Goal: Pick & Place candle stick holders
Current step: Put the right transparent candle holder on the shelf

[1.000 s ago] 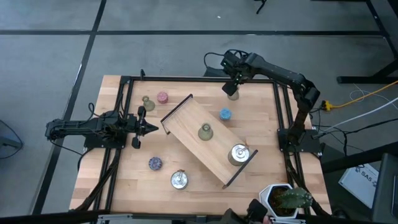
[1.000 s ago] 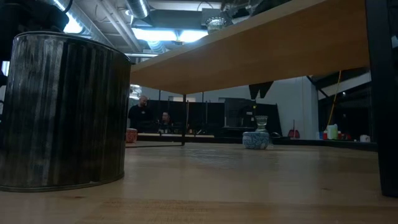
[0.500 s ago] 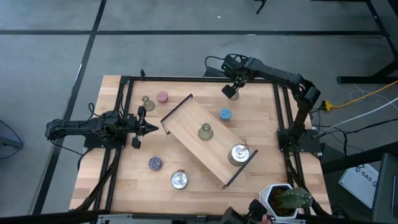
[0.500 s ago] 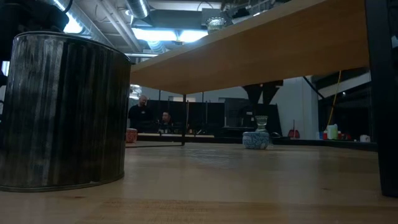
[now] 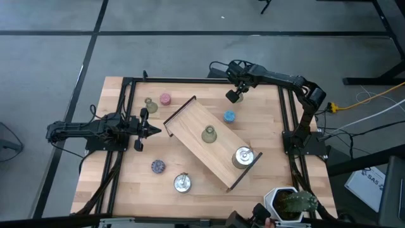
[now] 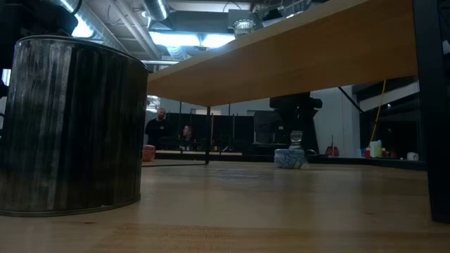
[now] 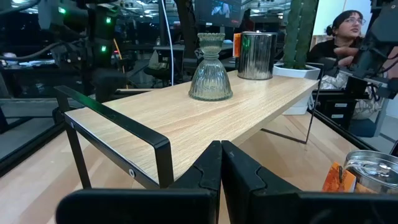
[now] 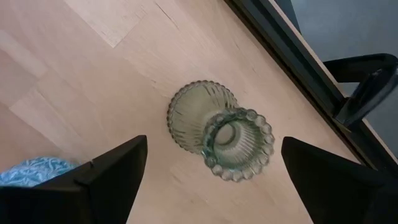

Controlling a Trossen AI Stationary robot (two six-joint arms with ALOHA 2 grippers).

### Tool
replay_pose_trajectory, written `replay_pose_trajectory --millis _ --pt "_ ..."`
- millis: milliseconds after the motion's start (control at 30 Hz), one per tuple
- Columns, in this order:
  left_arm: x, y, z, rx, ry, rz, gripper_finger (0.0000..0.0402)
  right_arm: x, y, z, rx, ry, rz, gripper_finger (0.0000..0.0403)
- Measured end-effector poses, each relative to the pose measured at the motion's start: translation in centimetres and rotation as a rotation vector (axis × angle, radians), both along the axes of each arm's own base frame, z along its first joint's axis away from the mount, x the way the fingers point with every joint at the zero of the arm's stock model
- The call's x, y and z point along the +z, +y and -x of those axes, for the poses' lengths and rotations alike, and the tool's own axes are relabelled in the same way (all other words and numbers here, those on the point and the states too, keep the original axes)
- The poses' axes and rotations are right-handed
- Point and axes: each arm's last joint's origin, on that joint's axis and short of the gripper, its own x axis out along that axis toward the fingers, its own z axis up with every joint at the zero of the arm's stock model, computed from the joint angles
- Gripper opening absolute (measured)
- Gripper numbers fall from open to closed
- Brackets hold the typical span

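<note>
Next, my right gripper grabs the olive glass candle stick holder by its beaded top cup (image 8: 238, 143) to place it on the wooden shelf.
An olive-green glass candle stick holder (image 8: 221, 130) stands upright on its base on the table, near the far edge. My right gripper (image 8: 212, 148) hangs open above it, pointing steeply down, one finger on either side and clear of it. The low view shows this holder (image 6: 296, 138) under the dark gripper (image 6: 295, 112), behind a blue holder (image 6: 290, 157). A second green holder (image 5: 209, 133) and a silver one (image 5: 242, 156) stand on the wooden tray (image 5: 190, 123). My left gripper (image 5: 149, 131) waits shut at the table's left side, holding nothing.
Pink (image 5: 165, 99) and green (image 5: 150, 103) holders stand at the far left. A purple (image 5: 157, 166) and a silver one (image 5: 183, 183) stand near the front. A potted plant (image 5: 291, 202) sits at the front right corner. A black frame rail (image 8: 280, 46) runs close beside the green holder.
My right gripper has come down toward the green holder at the far edge; in the low view it has sunk into sight above the holder. The holders and the tray have stayed where they were.
</note>
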Motion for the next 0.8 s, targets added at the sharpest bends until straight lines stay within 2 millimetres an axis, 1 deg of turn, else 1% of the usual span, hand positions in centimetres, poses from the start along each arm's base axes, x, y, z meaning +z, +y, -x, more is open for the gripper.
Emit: replay_pose_trajectory --millis 167,467,600,800 --pt "0.00 0.00 0.00 0.000 0.000 0.000 0.0004 -0.73 -0.16 0.29 -0.011 0.006 0.014 0.0374" --pt "0.00 0.00 0.00 0.000 0.000 0.000 0.0004 -0.71 -0.72 0.56 -0.027 -0.008 0.020 0.0371" --pt "0.01 0.00 0.00 0.000 0.000 0.000 0.0004 -0.72 -0.85 0.70 -0.032 -0.006 0.017 0.0354" --pt "0.01 0.00 0.00 0.000 -0.001 0.000 0.0004 -0.73 -0.86 0.71 -0.033 -0.007 0.014 0.0317"
